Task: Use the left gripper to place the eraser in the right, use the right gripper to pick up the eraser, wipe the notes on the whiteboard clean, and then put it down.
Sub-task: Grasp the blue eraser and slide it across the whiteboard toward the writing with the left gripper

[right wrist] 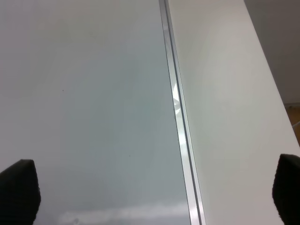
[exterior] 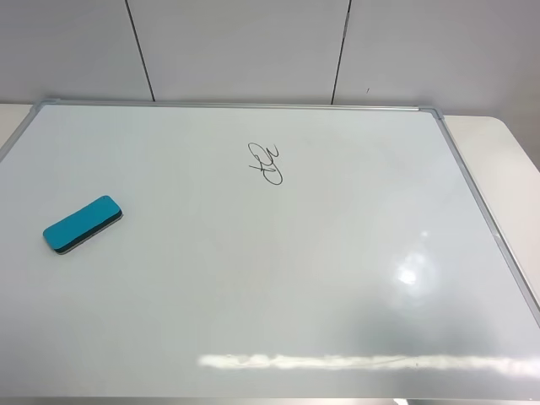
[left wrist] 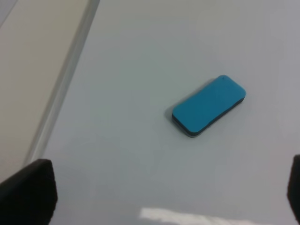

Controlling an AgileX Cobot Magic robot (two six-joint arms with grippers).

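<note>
My left gripper should close, press its fingertips onto the top of the teal eraser (exterior: 83, 224) and slide it to the right next, so it can hand it over for wiping.
The teal eraser (exterior: 83, 224) lies flat on the left part of the whiteboard (exterior: 253, 278). The notes (exterior: 267, 163), a small black scribble, sit near the board's upper middle. No arm shows in the exterior high view. In the left wrist view the eraser (left wrist: 208, 105) rests on the board well ahead of my left gripper (left wrist: 164, 199), whose two black fingertips (left wrist: 30, 192) stand far apart with nothing between them. My right gripper (right wrist: 154, 192) is open too, hanging over the board's right frame (right wrist: 180, 126) and holding nothing.
A cream table (exterior: 494, 148) reaches past the board's right edge, and its surface (left wrist: 33, 61) shows beyond the left frame as well. A grey panelled wall (exterior: 253, 46) stands behind the board. Lamp glare (exterior: 409, 274) marks the board's right side.
</note>
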